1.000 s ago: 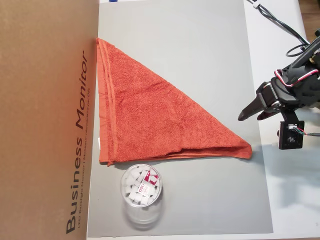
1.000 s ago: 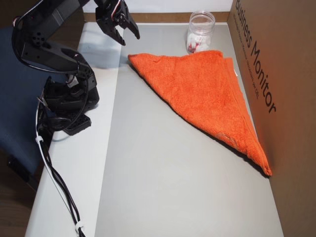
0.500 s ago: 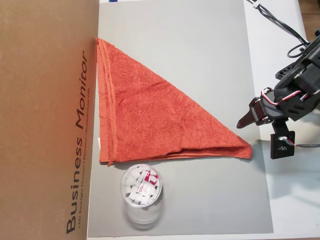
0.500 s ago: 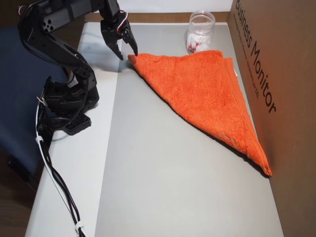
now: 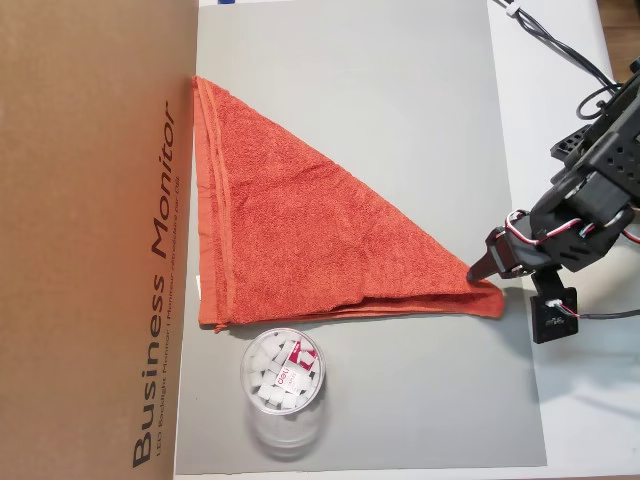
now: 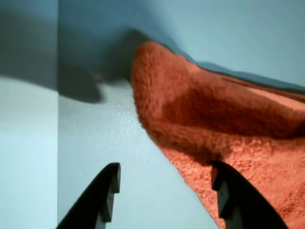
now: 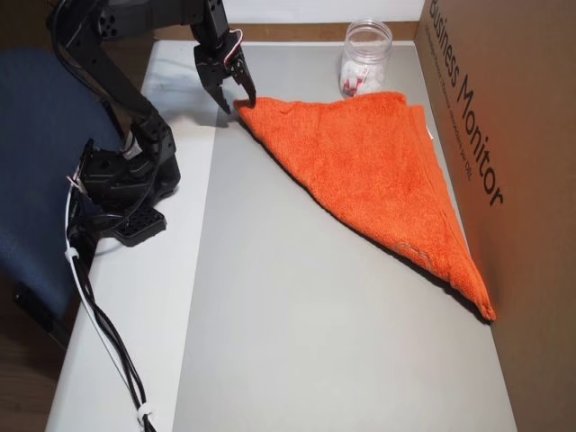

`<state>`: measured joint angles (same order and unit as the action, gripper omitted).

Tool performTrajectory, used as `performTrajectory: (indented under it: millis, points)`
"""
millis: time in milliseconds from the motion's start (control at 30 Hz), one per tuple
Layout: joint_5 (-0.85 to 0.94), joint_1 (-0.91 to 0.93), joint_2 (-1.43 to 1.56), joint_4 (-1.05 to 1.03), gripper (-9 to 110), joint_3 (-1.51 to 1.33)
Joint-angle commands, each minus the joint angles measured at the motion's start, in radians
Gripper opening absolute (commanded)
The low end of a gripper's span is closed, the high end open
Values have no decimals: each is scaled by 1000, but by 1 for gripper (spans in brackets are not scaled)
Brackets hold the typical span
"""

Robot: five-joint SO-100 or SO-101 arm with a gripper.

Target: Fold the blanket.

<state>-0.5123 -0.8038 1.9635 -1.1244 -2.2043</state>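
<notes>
The towel should next be grabbed by its pointed corner [image 5: 488, 298] with my gripper, so that it can be folded over toward its short edge along the cardboard box.
The blanket [image 5: 300, 240] is an orange-red terry towel lying folded into a triangle on the grey mat [image 5: 400, 100]. One of its short edges runs along the cardboard box, and one pointed corner faces the arm. My gripper [image 5: 485, 272] is low at that corner, also seen from the other side [image 7: 236, 101]. In the wrist view the gripper [image 6: 164, 179] is open. One dark finger [image 6: 107, 191] is over bare mat and the other finger [image 6: 228, 195] is over the blanket [image 6: 200, 109]. Nothing is gripped.
A clear plastic jar [image 5: 283, 375] with white pieces inside stands on the mat just beside the blanket's other short-side corner. A tall cardboard box [image 5: 90, 240] walls off the mat's far side from the arm. The arm base [image 7: 126, 180] and cables [image 7: 99, 324] sit on the white table strip.
The gripper has moved from over the white strip beside the mat down and inward to the blanket's pointed corner. The blanket and jar have not moved.
</notes>
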Motion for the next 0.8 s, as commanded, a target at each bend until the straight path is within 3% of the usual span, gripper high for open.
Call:
performTrajectory:
  millis: [0,500,767]
  points:
    - [-6,-12,-18,29,20,25]
    - [-12,-12,-137,106,19,21]
    - [-12,0,-149,216,13,-37]
